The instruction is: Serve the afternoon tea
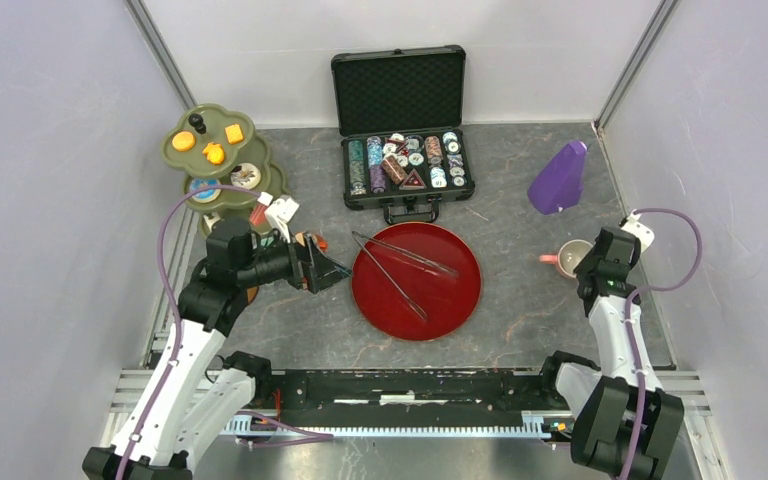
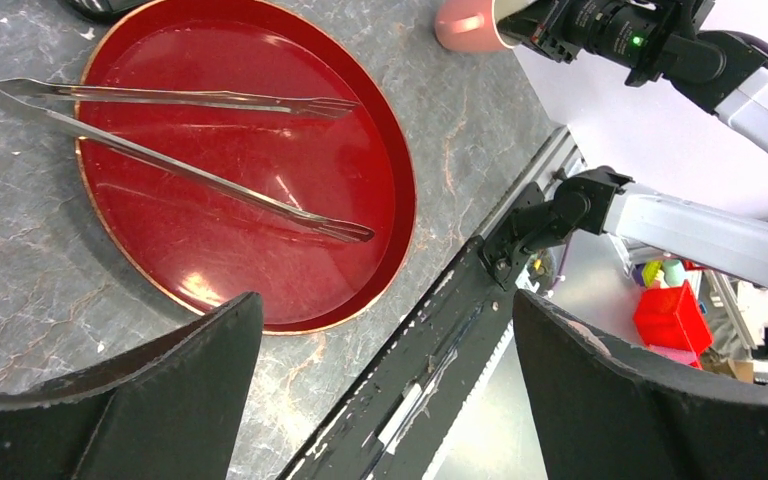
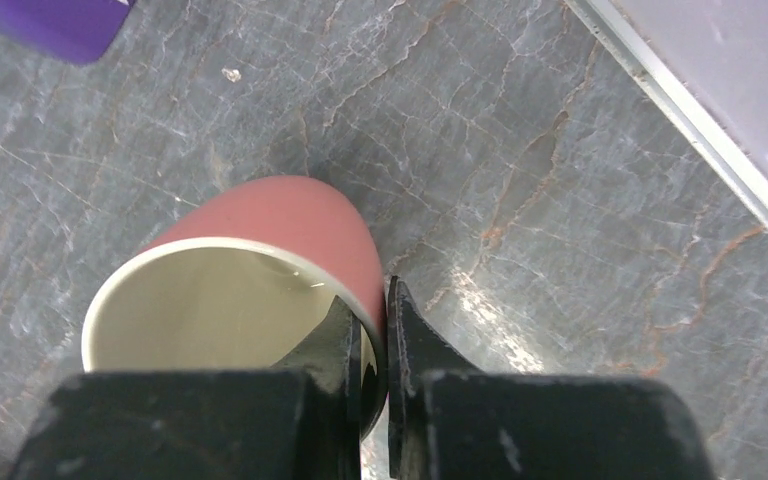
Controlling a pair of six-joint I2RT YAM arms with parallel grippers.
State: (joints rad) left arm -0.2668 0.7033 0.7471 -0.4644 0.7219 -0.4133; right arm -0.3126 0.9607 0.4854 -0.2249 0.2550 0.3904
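My left gripper grips the pink cup by its handle next, since this leaves the cup's base free to stand on a saucer.
A pink cup stands on the table at the right, cream inside. My right gripper is shut on its rim, one finger inside the cup and one outside. In the left wrist view the cup shows at the top edge with the right arm on it. The olive-green three-tier stand is at the back left with orange biscuits on its top tier. My left gripper hangs open just left of the red tray, its fingers wide apart and empty.
A dark-red round tray in the middle holds metal tongs. An open black case of poker chips sits behind it. A purple object stands at the back right, near the right wall.
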